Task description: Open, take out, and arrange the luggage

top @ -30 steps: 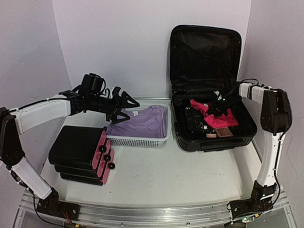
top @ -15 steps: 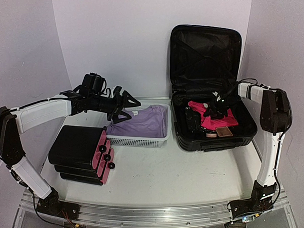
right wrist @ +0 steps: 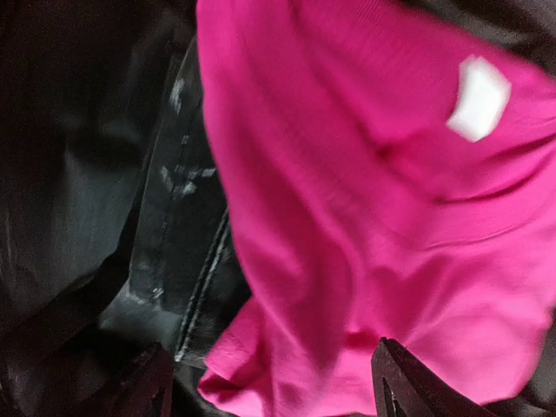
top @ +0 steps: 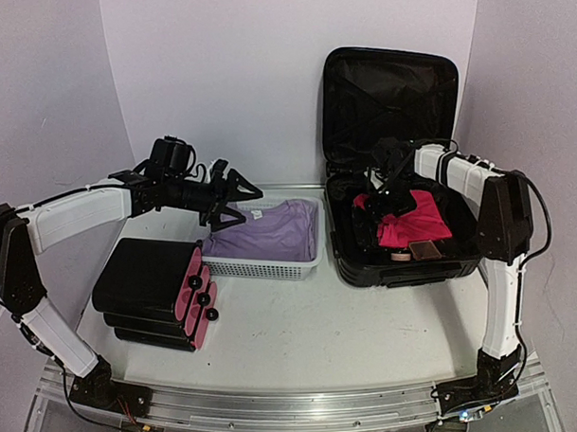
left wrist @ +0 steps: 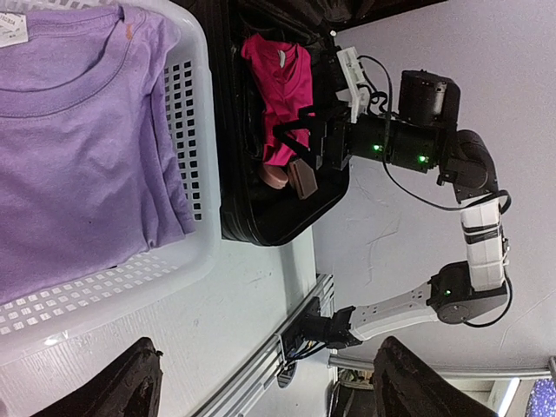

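Note:
The right gripper should next grab the pink garment (right wrist: 373,200) at its collar side near the white tag, so that the garment's folded body stays free to lay in the basket.
The luggage (top: 399,127) stands open at the right, its lid upright against the back wall. In its lower half lies a pink garment (top: 407,219) beside dark folded clothes (top: 363,230). My right gripper (top: 382,189) hovers open over the garment's left part. In the right wrist view the pink garment (right wrist: 373,200) fills the space below the open right gripper (right wrist: 274,378), with a dark item (right wrist: 165,217) to its left. My left gripper (top: 233,201) hangs open over the white basket's left end, holding nothing. The left wrist view also shows the luggage (left wrist: 269,221) and the pink garment (left wrist: 280,82).
A white perforated basket (top: 262,266) holds a purple shirt (top: 270,231). Smaller black cases with pink sides (top: 154,292) are stacked at the front left. A brown block (top: 424,250) and a round pinkish thing (top: 401,256) lie at the luggage's front.
My right gripper has opened and let go of the pink garment, which has settled flatter in the luggage. The right arm has swung left and towards the lid. The left arm barely moved.

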You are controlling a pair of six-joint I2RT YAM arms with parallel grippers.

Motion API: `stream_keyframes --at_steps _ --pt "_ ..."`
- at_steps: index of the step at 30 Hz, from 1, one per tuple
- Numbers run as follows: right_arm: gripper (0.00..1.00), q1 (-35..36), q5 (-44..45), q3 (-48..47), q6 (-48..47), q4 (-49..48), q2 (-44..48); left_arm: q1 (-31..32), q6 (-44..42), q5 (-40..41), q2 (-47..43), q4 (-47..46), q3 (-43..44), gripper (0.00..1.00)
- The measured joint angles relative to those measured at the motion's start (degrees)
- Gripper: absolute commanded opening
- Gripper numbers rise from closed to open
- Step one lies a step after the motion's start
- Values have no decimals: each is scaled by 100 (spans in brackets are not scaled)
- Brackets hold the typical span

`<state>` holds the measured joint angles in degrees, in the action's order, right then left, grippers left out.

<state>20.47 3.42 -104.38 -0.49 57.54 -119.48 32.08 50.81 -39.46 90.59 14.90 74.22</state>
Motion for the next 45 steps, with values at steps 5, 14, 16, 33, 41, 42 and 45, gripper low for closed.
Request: stream_keyframes --at_steps 5,14,16,33,41,42,45 --pt "80 175 793 -804 -179 35 -361 -90 -24 -70 -142 -33 -138 88" --pt "66 219 1252 -1473 -258 9 -1270 -133 -144 -90 -485 -46 -365 93" --pt "59 219 1303 -1552 -262 -2 -1410 -133 -151 -90 -551 -52 -378 93" --pt "10 247 2212 -1521 -28 -551 -1537 -133 -131 -83 -632 -61 -474 93" --pt "0 238 1884 -1224 328 -772 -1434 -133 -105 -31 -710 -61 -535 93" --pt "0 221 1770 -1165 361 -793 -1381 -133 -96 -26 -710 -61 -535 92" --pt "0 63 1228 -951 481 -879 -1119 -133 -81 15 -710 -61 -535 93"
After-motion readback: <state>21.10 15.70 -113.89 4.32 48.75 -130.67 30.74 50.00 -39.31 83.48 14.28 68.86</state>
